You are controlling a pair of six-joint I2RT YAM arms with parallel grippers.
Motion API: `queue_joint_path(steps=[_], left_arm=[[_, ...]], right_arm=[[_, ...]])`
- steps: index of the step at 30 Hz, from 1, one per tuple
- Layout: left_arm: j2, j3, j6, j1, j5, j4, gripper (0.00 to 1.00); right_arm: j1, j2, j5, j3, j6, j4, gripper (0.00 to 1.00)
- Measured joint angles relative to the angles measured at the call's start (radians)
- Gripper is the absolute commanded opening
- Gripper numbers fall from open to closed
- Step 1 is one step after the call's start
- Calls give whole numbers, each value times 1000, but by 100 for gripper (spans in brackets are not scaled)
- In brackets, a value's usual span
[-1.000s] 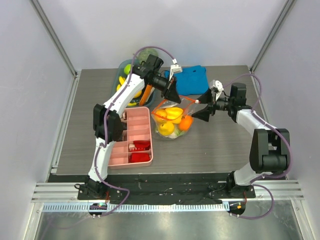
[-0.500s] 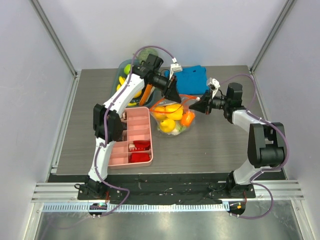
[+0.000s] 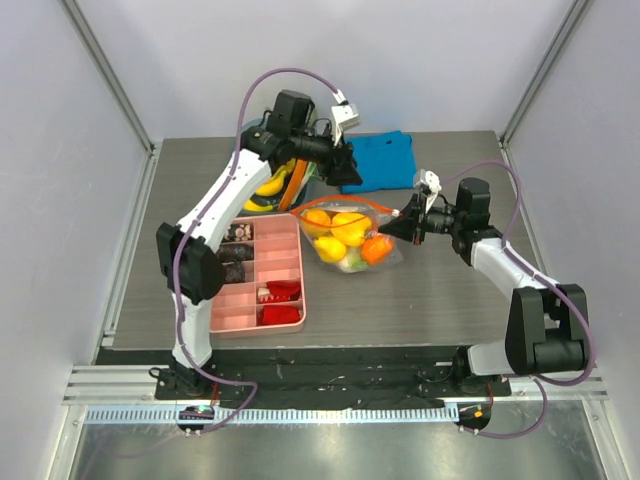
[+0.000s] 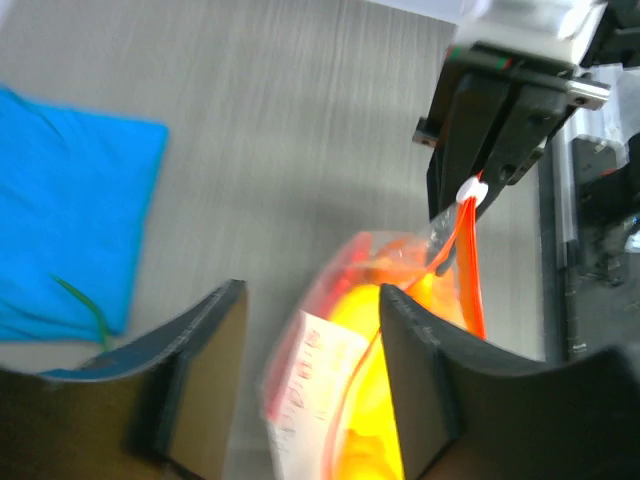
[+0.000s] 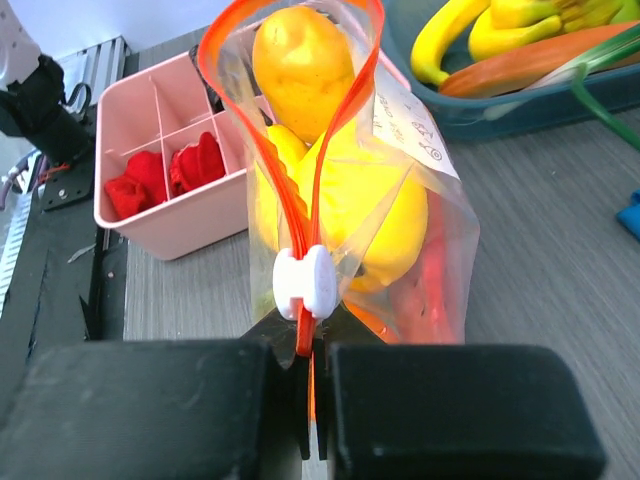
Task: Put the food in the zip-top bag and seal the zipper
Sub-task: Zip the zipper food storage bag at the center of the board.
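The white slider (image 3: pixel 395 213) (image 4: pixel 472 190) is beside my right gripper. My left gripper should grab it with its fingers across the zipper and pull it along to seal the bag.
The zip-top bag (image 3: pixel 352 238) lies mid-table, holding the food: a yellow lemon (image 5: pixel 298 55), more yellow fruit (image 5: pixel 385 215) and an orange piece (image 3: pixel 376 248). Its orange-red zipper (image 5: pixel 338 110) gapes in a loop, and a white slider (image 5: pixel 305 282) sits at the near end. My right gripper (image 5: pixel 318 365) is shut on the zipper's end just behind that slider, at the bag's right side (image 3: pixel 396 221). My left gripper (image 3: pixel 350 178) hovers open above the bag's far edge. In the left wrist view the bag (image 4: pixel 325 360) shows below the gap between its open fingers (image 4: pixel 205 365).
A pink compartment tray (image 3: pixel 240 318) with red and dark pieces lies left of the bag. A blue cloth (image 3: pixel 390 160) is behind it. A teal bin (image 5: pixel 520 105) at the back left holds bananas (image 5: pixel 480 30) and a carrot.
My left gripper let go of the bag's mouth, opened and pulled up and back. My right gripper closed on the zipper's end; the bag now lies a little to the right.
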Motion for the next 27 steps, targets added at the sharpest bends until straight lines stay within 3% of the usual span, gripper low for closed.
queue_joint_path(steps=[1,5,13,23,27], left_arm=[[-17,0,26,-8,-6,9,68],[-58,-3,171,-83,-21,6,71],[-20,15,373,-235,-33,-107,64],[40,26,388,-246,-89,-161,52],[44,26,353,-251,-96,-157,52]], right_arm=[[2,-11,0,-5,-26,-29,1],[5,-22,1,-13,-97,-106,1],[5,-22,7,-14,-150,-179,1],[6,-22,18,-14,-150,-192,1],[10,-22,32,-14,-134,-184,1]])
